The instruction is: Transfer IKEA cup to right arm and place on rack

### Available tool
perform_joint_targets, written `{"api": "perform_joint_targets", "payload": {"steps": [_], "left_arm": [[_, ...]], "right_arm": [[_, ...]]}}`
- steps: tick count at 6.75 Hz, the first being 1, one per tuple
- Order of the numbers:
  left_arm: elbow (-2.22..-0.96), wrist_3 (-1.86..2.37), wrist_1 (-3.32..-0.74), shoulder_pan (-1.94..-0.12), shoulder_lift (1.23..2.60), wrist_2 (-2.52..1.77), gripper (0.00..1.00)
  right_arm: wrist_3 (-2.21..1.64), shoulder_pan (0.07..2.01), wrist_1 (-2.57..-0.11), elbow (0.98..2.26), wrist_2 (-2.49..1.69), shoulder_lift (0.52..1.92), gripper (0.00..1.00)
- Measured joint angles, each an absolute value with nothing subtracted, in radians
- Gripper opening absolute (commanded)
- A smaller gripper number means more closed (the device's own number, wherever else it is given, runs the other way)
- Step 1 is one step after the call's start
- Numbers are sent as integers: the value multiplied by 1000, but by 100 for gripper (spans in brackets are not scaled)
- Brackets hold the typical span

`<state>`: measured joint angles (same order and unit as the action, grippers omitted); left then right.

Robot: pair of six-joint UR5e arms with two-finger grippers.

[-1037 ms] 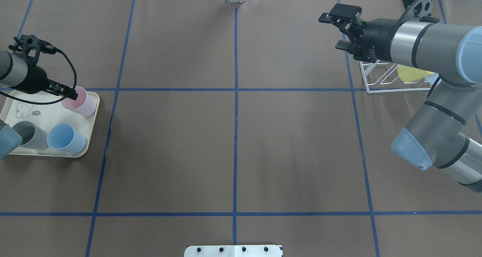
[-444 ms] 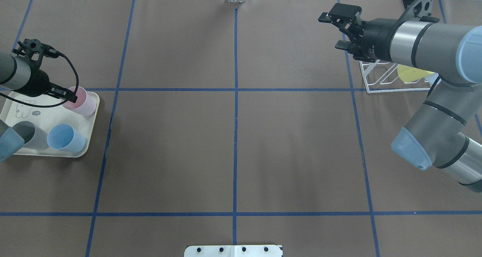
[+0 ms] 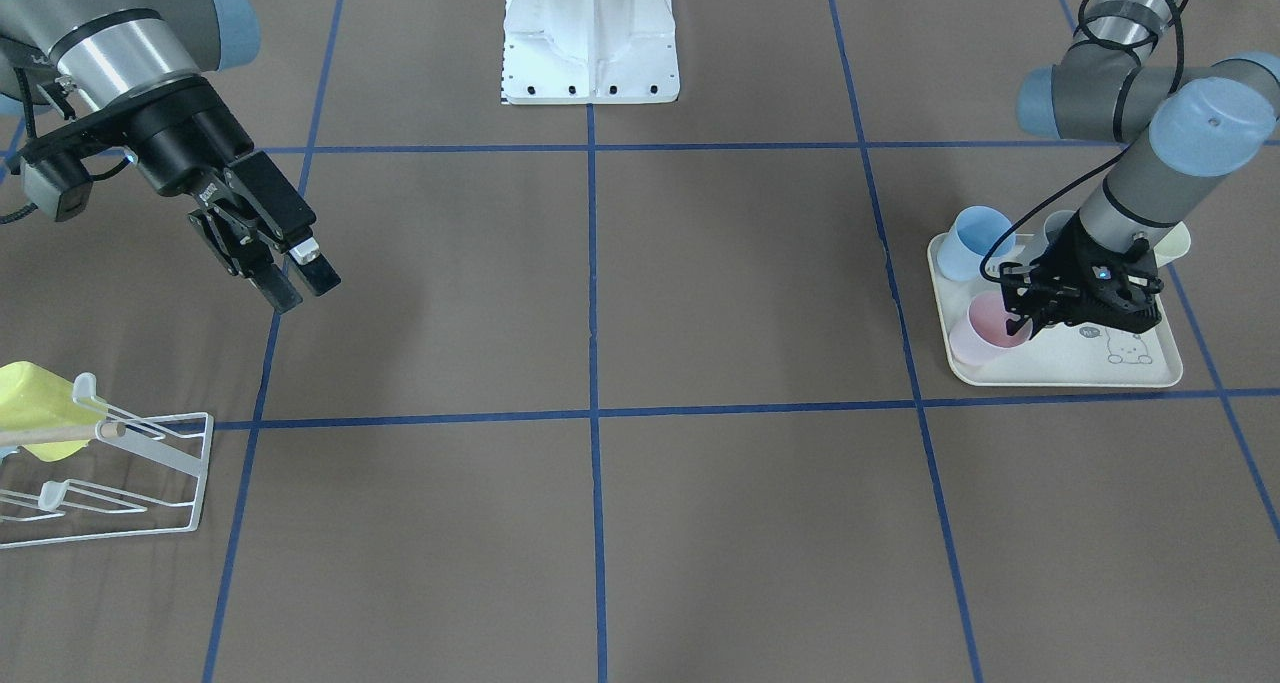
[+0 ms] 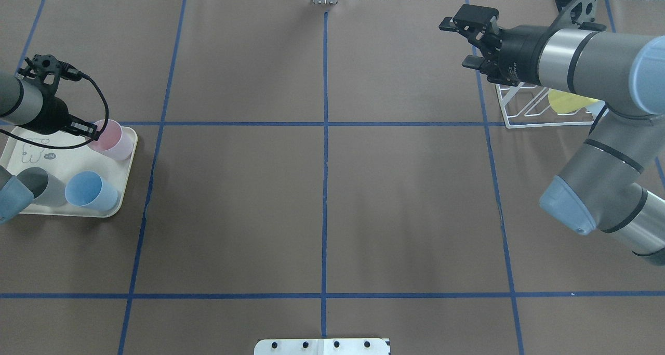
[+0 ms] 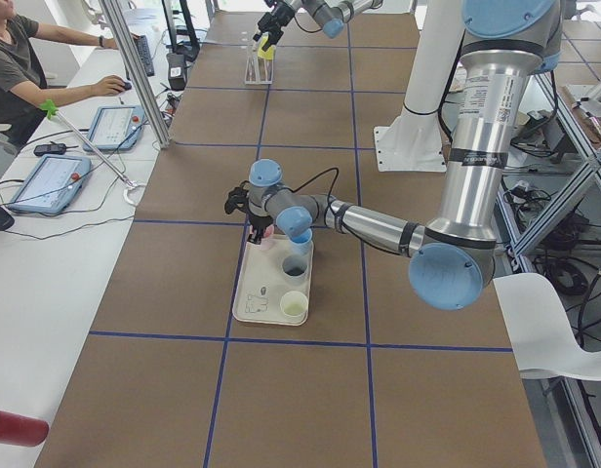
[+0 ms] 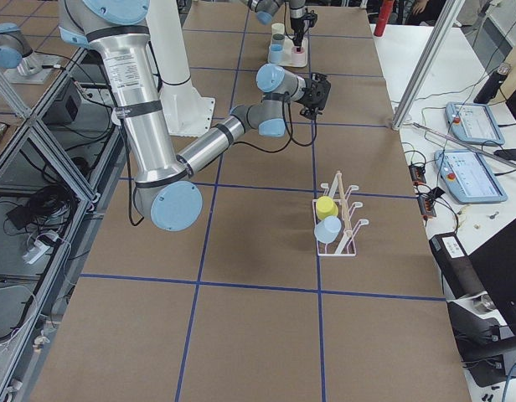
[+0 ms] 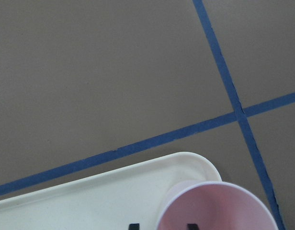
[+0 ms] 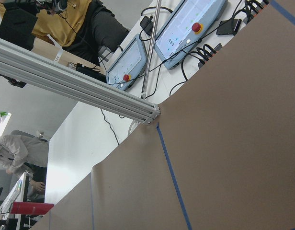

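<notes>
The left gripper should next grab the pink cup by its rim (image 3: 998, 298), so that it can pass the cup to the robot's right arm for the rack (image 3: 150, 478).
A pink cup (image 4: 113, 140) stands upright at the far corner of the cream rabbit-print tray (image 4: 72, 160); it also shows in the front view (image 3: 985, 331) and the left wrist view (image 7: 219, 211). My left gripper (image 4: 92, 132) is closing, and its fingertips straddle the cup's rim, one inside and one outside. My right gripper (image 4: 470, 43) is open and empty in the air beside the white wire rack (image 4: 519, 108). The rack (image 3: 150, 478) holds a yellow cup (image 3: 35, 403).
A blue cup (image 4: 91, 191) and a grey cup (image 4: 41, 186) stand on the tray's near side. The right side view shows a pale blue cup (image 6: 327, 230) on the rack below the yellow one. Blue tape lines (image 4: 324, 123) cross the brown table. An operator sits past the far edge.
My left wrist has moved down slightly and its fingers have settled at the pink cup's rim. The cup and the right arm have not moved.
</notes>
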<state>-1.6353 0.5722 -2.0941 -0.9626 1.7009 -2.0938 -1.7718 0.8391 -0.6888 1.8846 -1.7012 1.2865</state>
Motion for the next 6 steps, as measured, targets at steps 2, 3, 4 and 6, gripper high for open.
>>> {"api": "perform_joint_targets", "payload": {"steps": [2,3,4,6], "left_arm": [[-1646,574,-2107,-968,1692,-2094,0],[-1652,575,-2104,-989,1692,-2094,0],[-1654,577,-2101,-1032,1695,-2093,0],[-1658,660,-2107,-1102,1713,-2092,0]], "right_arm": [[-1772,839,-689,1885,-1701,1284,100],[-1773,839,-689,1885,-1701,1282,100],[-1774,839,-689,1885,-1701,1281,100],[-1774,839,-689,1886,-1701,1272,100]]}}
